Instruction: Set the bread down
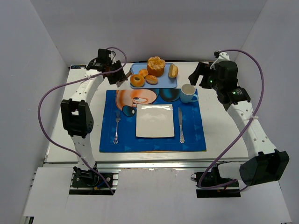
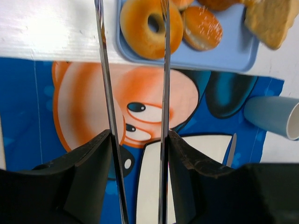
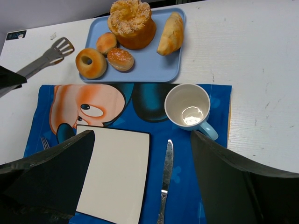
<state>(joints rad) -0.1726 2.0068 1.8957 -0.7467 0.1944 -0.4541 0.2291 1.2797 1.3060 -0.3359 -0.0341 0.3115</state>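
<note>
I would leave the ring bread (image 1: 137,80) on the tray (image 1: 169,84) if I lifted my left gripper now, because the tongs' blades are wide apart.
Several breads lie on a light blue tray (image 1: 169,84): a ring-shaped one (image 1: 137,80), a tall round loaf (image 1: 156,66), a long roll (image 1: 173,71) and small buns (image 1: 151,79). My left gripper (image 1: 113,72) is half open around metal tongs (image 1: 122,80). In the left wrist view the tongs' two blades (image 2: 106,84) run up from between my fingers, apart, toward the ring bread (image 2: 150,28). A white square plate (image 1: 154,120) rests on the blue placemat. My right gripper (image 3: 142,140) hangs open and empty above the mat, by the mug (image 3: 189,106).
The blue cartoon placemat (image 1: 196,135) carries a fork (image 1: 116,126) left of the plate and a knife (image 1: 181,124) right of it. The pale blue mug (image 1: 188,93) stands just right of the tray's front corner. White walls close in the table at the back and sides.
</note>
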